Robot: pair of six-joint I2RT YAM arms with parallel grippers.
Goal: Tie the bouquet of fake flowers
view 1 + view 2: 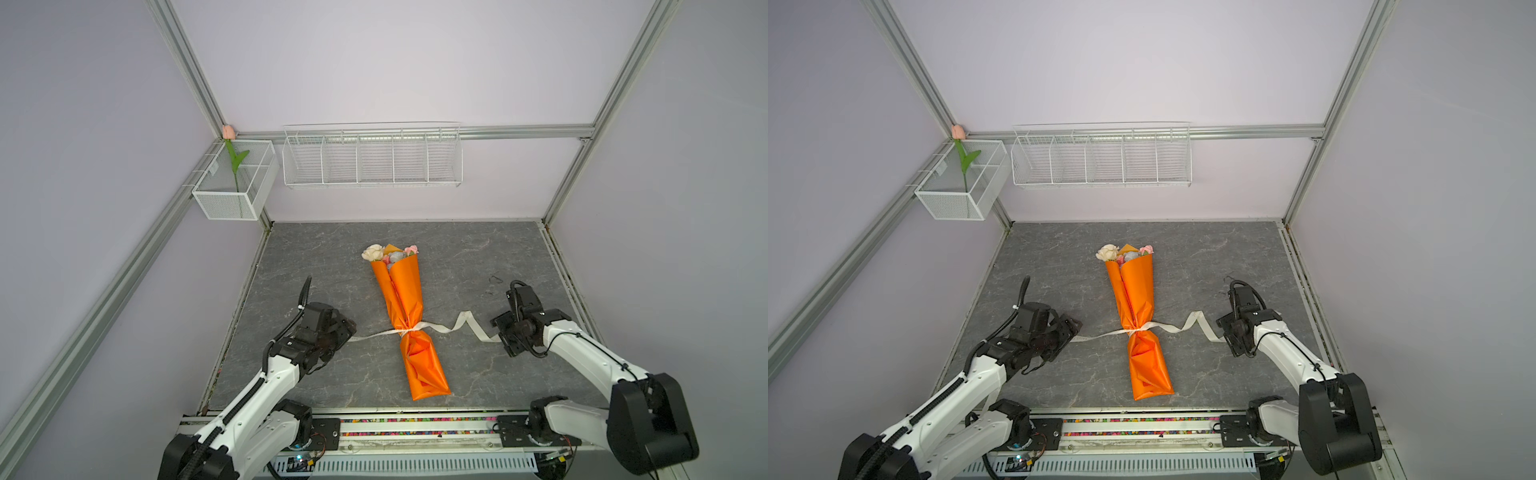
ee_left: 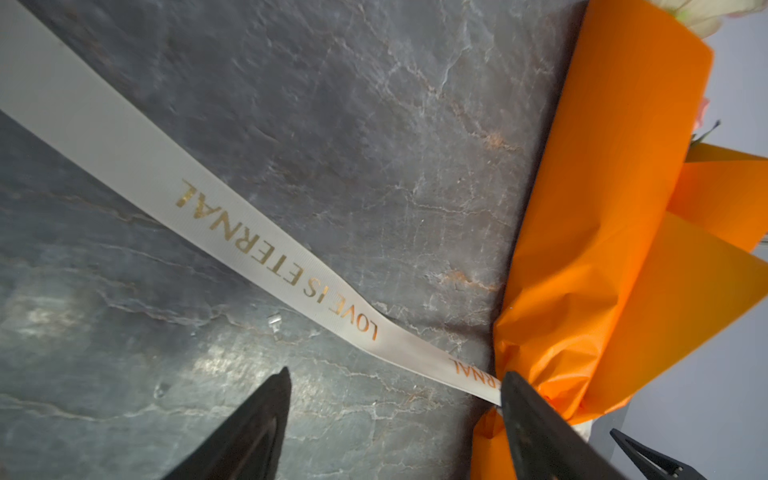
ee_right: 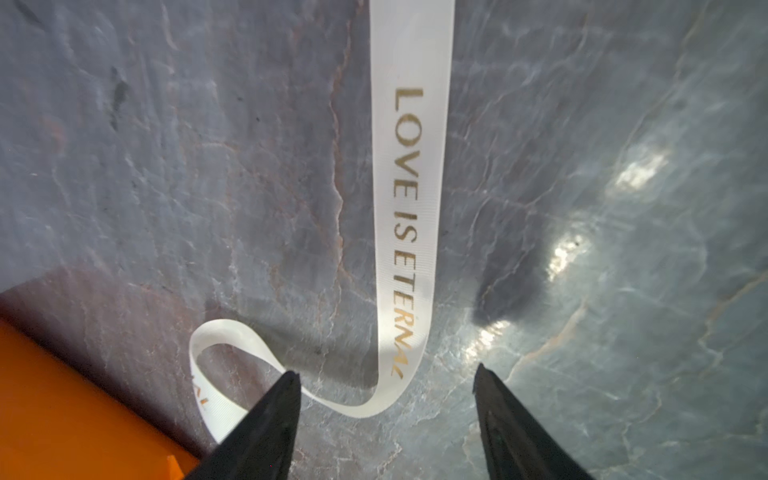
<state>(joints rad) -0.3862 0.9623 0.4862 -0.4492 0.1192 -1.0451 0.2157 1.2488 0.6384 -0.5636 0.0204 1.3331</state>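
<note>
Next, my right gripper reaches the ribbon's curled tail and pinches it partway along, away from the knot, leaving slack to wrap and tie.
The bouquet of fake flowers (image 1: 405, 291) (image 1: 1136, 291) lies wrapped in orange paper on the grey slate table, blooms at the far end. A white ribbon (image 1: 457, 322) with gold lettering is knotted round its narrow waist. One tail runs left, the other curls right. My left gripper (image 1: 351, 329) (image 2: 395, 372) is open over the left tail, with the ribbon (image 2: 257, 245) and orange paper (image 2: 602, 208) lying beyond its fingertips. My right gripper (image 1: 500, 337) (image 3: 385, 370) is open too, and the ribbon (image 3: 409, 187) loops loose on the table ahead of it.
A white mesh basket (image 1: 232, 199) on the back-left wall holds a single pink tulip (image 1: 227, 132). A white wire shelf (image 1: 372, 158) hangs on the back wall. A small dark wire bit (image 1: 494, 279) lies beyond the right gripper. Aluminium frame posts edge the table.
</note>
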